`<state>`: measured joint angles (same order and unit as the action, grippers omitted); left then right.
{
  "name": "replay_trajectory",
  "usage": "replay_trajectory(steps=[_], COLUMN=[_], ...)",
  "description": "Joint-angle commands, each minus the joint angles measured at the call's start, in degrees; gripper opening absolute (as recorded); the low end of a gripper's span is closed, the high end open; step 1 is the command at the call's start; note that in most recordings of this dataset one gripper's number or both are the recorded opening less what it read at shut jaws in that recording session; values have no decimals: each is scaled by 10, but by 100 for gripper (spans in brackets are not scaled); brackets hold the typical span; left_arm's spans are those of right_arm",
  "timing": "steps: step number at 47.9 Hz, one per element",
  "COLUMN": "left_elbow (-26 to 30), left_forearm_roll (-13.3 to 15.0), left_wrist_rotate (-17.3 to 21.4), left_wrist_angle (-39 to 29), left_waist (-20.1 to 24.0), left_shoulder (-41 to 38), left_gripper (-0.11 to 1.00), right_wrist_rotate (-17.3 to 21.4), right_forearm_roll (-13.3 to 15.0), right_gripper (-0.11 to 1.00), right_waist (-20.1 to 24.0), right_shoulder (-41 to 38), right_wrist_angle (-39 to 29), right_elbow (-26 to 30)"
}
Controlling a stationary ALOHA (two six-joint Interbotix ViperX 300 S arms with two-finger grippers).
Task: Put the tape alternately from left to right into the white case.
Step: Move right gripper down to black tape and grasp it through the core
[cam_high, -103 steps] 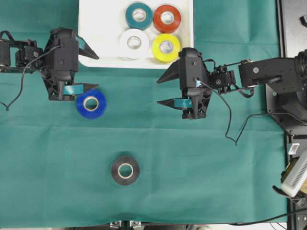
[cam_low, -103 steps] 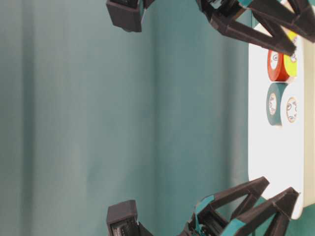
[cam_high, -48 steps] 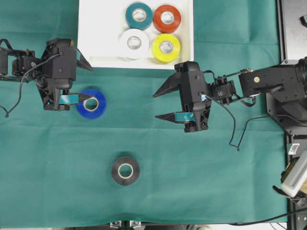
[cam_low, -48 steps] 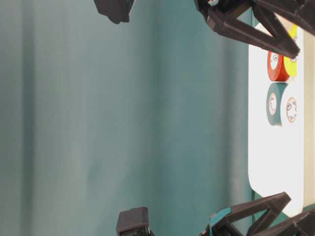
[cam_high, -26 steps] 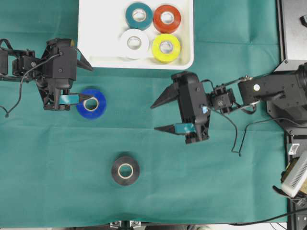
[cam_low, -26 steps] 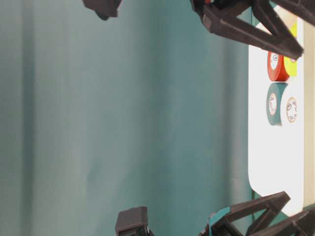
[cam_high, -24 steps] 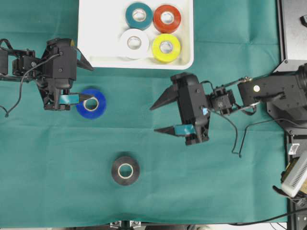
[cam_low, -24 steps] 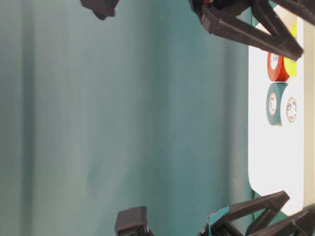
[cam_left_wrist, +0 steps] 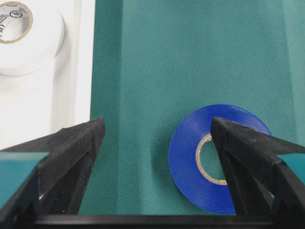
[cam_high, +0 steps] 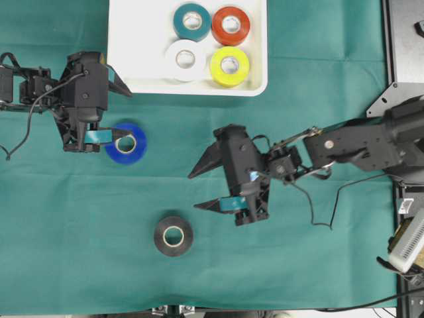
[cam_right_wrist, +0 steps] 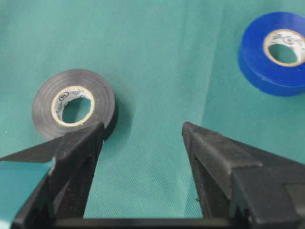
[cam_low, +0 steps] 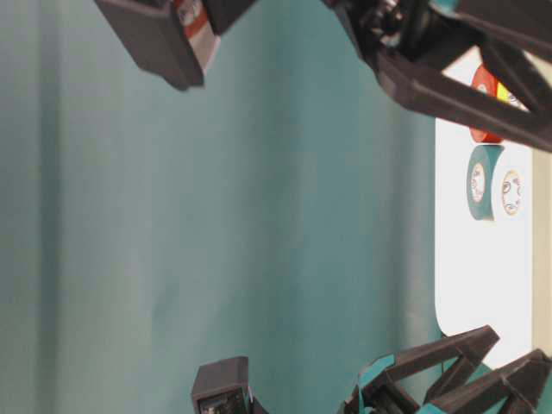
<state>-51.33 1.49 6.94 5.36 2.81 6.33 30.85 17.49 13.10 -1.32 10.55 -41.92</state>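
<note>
My right gripper will next pinch the black roll's narrow ring side (cam_high: 174,221) with one finger inside the roll's open core (cam_high: 173,236), because the black roll is wider than the gripper's open fingers.
The white case (cam_high: 132,66) at the top holds teal tape (cam_high: 192,21), red-orange tape (cam_high: 230,25), white tape (cam_high: 185,59) and yellow tape (cam_high: 229,65). A blue roll (cam_high: 126,142) lies flat on the green cloth below the case's left corner. My left gripper (cam_high: 131,113) is open: one finger sits over the blue roll's (cam_left_wrist: 190,162) core, the other by the case rim. A black roll (cam_high: 173,235) lies lower down. My right gripper (cam_high: 193,192) hangs open and empty just right of and above it. In the right wrist view its left finger overlaps the black roll's (cam_right_wrist: 76,102) near edge.
Green cloth (cam_high: 298,265) covers the table. A black equipment base (cam_high: 407,40) and the right arm's mount stand along the right edge. Cables trail from both arms. In the table-level view the case (cam_low: 483,285) shows at right between the two grippers.
My right gripper has swung down and left from beside the case toward the black roll, still open. The left gripper and blue roll have stayed put.
</note>
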Motion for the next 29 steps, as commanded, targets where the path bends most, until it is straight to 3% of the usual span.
replay_trajectory(steps=[1,22,29], left_elbow=[8,7,7], left_forearm_roll=[1,1,1], left_wrist_rotate=[0,0,0], left_wrist_angle=[3,1,1], left_waist=[0,-1,0], left_shoulder=[11,9,9], left_gripper=[62,62,62], right_wrist_rotate=[3,64,69], right_forearm_roll=[0,0,0], right_gripper=[76,76,76], right_waist=[7,43,54], right_shoulder=[-8,-83,-95], right_wrist_angle=[-7,-138,-158], right_elbow=[27,123,143])
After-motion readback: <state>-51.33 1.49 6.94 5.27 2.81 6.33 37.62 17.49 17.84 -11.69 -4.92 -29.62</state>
